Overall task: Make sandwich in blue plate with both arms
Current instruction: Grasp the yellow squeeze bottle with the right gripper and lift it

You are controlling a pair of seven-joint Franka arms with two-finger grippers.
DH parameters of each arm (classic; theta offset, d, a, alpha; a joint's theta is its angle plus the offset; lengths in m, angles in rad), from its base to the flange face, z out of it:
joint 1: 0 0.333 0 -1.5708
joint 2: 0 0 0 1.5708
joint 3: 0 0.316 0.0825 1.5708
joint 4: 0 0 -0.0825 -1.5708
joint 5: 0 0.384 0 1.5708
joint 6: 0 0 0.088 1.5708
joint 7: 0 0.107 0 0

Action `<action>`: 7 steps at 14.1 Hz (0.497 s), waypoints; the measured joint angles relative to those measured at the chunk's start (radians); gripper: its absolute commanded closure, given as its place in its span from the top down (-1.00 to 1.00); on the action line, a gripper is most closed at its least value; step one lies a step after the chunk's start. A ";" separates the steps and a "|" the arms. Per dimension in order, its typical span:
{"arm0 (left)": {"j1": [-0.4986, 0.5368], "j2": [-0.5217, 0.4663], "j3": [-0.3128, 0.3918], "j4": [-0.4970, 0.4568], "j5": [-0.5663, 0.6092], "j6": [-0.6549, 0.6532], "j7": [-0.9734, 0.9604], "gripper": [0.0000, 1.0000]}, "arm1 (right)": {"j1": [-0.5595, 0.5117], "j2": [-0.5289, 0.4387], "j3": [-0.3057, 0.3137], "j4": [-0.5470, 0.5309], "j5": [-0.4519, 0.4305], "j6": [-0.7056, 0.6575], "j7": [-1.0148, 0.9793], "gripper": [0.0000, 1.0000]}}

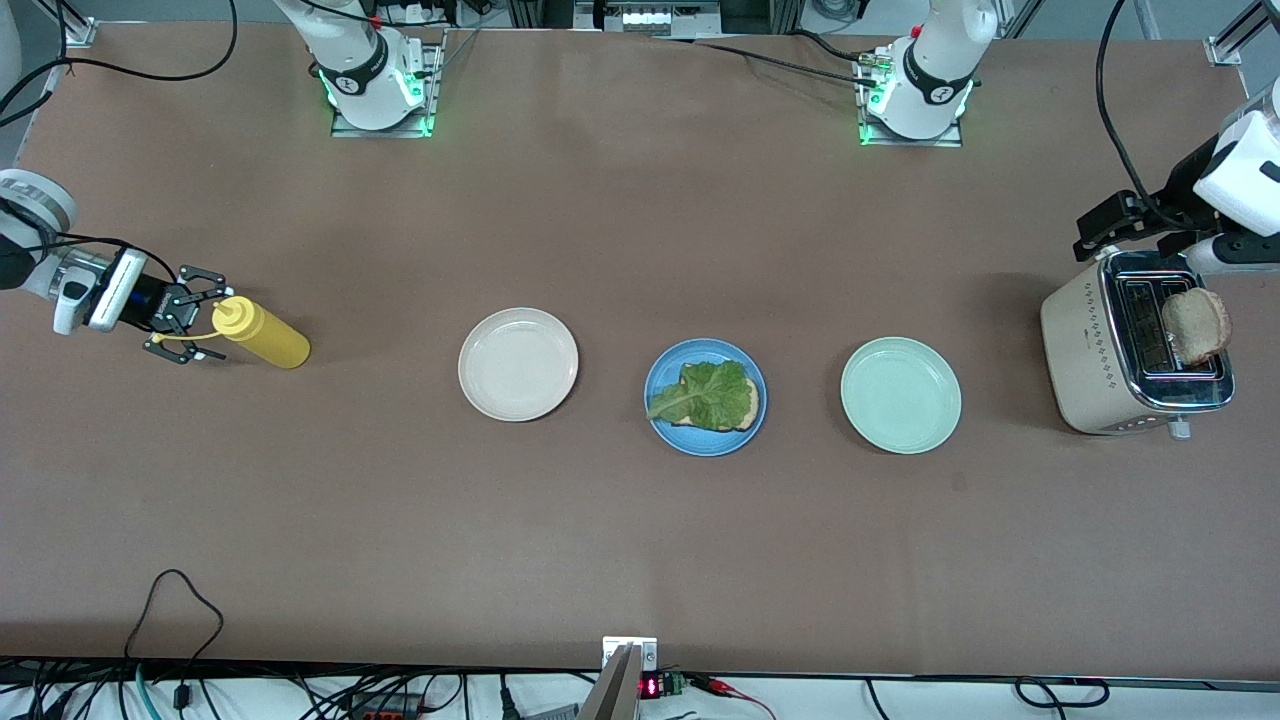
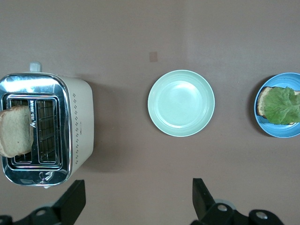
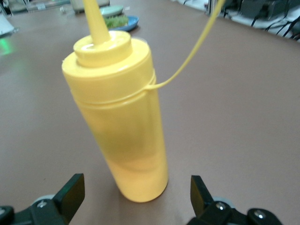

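The sandwich on the blue plate [image 1: 672, 425] needs dressing next, so my right gripper should hold the yellow squeeze bottle by its lower body [image 1: 284, 346].
The blue plate [image 1: 672, 425] sits mid-table and holds one bread slice [image 1: 746, 408] with a green lettuce leaf [image 1: 705, 392] on top. It also shows in the left wrist view [image 2: 281, 132]. A second bread slice [image 1: 1197, 325] sticks out of a slot of the toaster [image 1: 1085, 350] at the left arm's end. My left gripper [image 1: 1095, 232] is open and empty, up over the table beside the toaster [image 2: 79, 122]. My right gripper [image 1: 205, 322] is open at the upright yellow squeeze bottle [image 1: 265, 337], with its fingers apart on either side of the bottle [image 3: 117, 108] and not touching it.
A cream-white plate [image 1: 518, 363] lies beside the blue plate toward the right arm's end. A mint-green plate [image 1: 900, 395] lies between the blue plate and the toaster. The bottle's cap tether [image 3: 197, 47] loops up past the gripper.
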 measured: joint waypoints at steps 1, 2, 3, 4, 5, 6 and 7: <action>0.000 0.000 0.000 0.000 0.000 0.000 0.000 1.00 | -0.023 0.021 0.017 0.023 0.004 -0.014 -0.007 1.00; 0.000 0.000 0.000 0.000 0.000 0.000 0.000 1.00 | -0.047 0.045 0.035 0.049 0.005 -0.028 -0.010 1.00; 0.000 0.000 0.000 0.000 0.000 0.000 0.000 1.00 | -0.072 0.069 0.055 0.073 0.006 -0.036 -0.012 1.00; 0.000 0.000 0.000 0.000 0.000 0.003 0.000 1.00 | -0.095 0.091 0.075 0.092 0.006 -0.039 -0.014 1.00; 0.000 0.000 0.000 0.000 0.000 0.009 0.000 1.00 | -0.113 0.110 0.091 0.106 0.006 -0.042 -0.015 1.00; 0.000 0.000 0.000 0.000 0.000 0.013 0.000 1.00 | -0.124 0.127 0.102 0.118 0.006 -0.045 -0.016 1.00; 0.000 0.000 0.000 0.000 0.000 0.014 0.000 1.00 | -0.129 0.139 0.110 0.125 0.007 -0.047 -0.016 1.00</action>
